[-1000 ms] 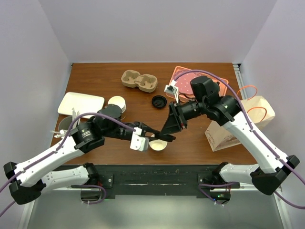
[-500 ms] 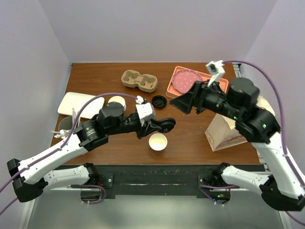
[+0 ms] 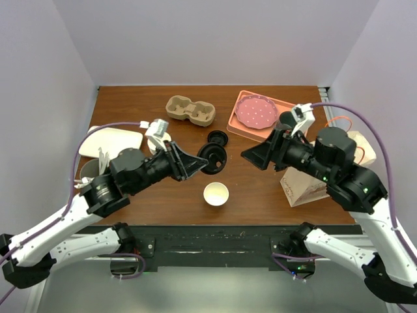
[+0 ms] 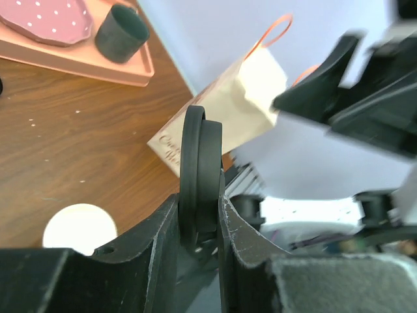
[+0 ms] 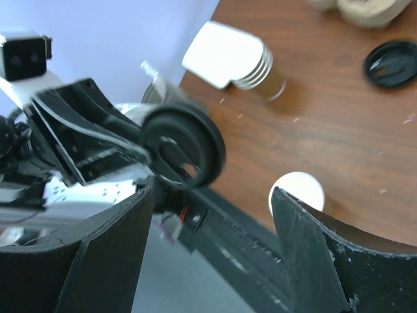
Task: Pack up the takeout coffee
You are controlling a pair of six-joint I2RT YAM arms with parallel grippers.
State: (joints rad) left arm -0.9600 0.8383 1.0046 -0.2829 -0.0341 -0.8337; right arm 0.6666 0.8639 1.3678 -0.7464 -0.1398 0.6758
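The lidless paper cup (image 3: 215, 193) needs its cap, so the robot's right gripper will next grab the round black lid by its outer rim (image 3: 225, 156).
A lidless paper cup (image 3: 215, 193) with a white inside stands on the table's near middle; it also shows in the left wrist view (image 4: 79, 228) and the right wrist view (image 5: 296, 195). No cup with a lid on it is in view. My left gripper (image 3: 206, 160) is shut on a round black lid (image 3: 214, 156), held on edge above the table behind the cup (image 4: 201, 173). My right gripper (image 3: 251, 156) is open and empty, facing that lid (image 5: 182, 147) from the right; its jaws stand wide apart (image 5: 212, 195).
A second black lid (image 3: 218, 137) lies on the table. A brown pulp carrier (image 3: 190, 111) is at the back. A pink tray (image 3: 236, 124) holds a pink plate and a black cup (image 3: 285, 119). A paper bag (image 3: 306, 186) stands right. A white tray (image 3: 111, 140) and stacked white cups (image 3: 158, 139) are left.
My left gripper has risen from beside the cup and swung back-left, holding the black lid. My right gripper has pulled away from the cup to the right and is open.
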